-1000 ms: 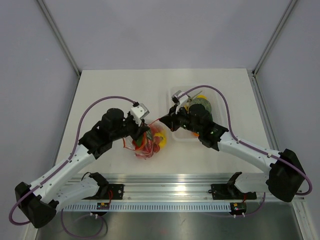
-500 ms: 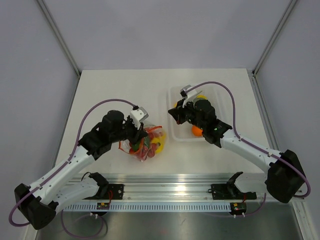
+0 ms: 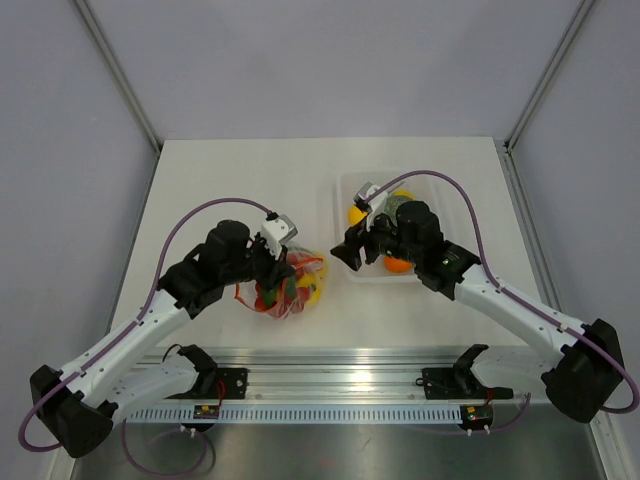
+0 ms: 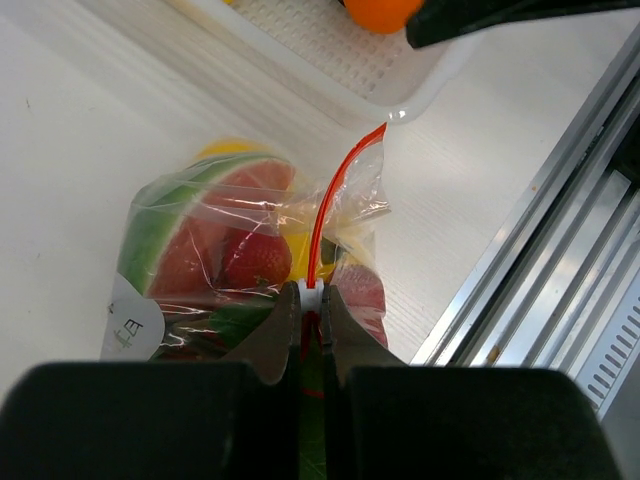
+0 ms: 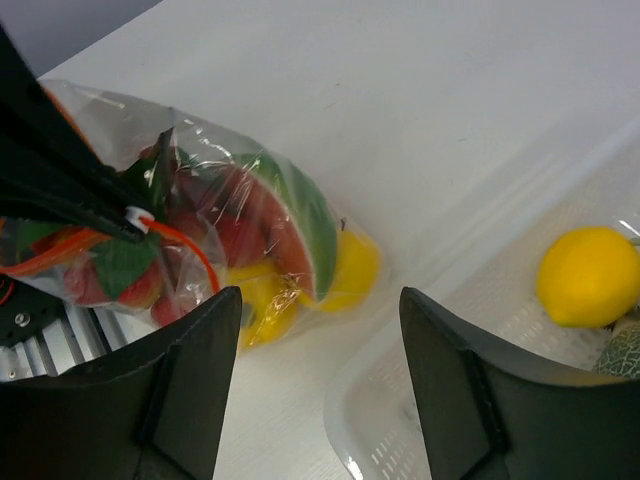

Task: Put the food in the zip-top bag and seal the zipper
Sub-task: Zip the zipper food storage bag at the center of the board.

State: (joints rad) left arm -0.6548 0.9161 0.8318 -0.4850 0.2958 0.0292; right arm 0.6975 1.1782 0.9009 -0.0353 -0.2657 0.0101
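Observation:
The robot's right gripper should next grab the red-orange zipper's loose end [image 5: 212,280] beyond the white slider. This keeps the bag's opening in place so the zipper can be sealed.
The zip-top bag [image 3: 292,286] lies on the table left of centre, holding a watermelon slice [image 4: 190,215], a strawberry, yellow pieces and a green leaf. Its red-orange zipper [image 4: 336,195] curves away from my left gripper [image 4: 311,300], which is shut on the white slider at the bag's mouth. My right gripper [image 5: 320,300] hangs open over the table between the bag [image 5: 250,220] and the tray corner, with nothing between its fingers. More food stays in the tray: a lemon [image 5: 590,275] and an orange [image 3: 398,263].
The white rectangular tray [image 3: 345,190] stands at the right centre, its near corner [image 4: 400,95] close to the zipper's free end. An aluminium rail [image 3: 330,360] runs along the near table edge, just below the bag.
My right gripper has let go of the zipper's end and opened, pulling back toward the tray. My left gripper and the bag have shifted slightly left and nearer.

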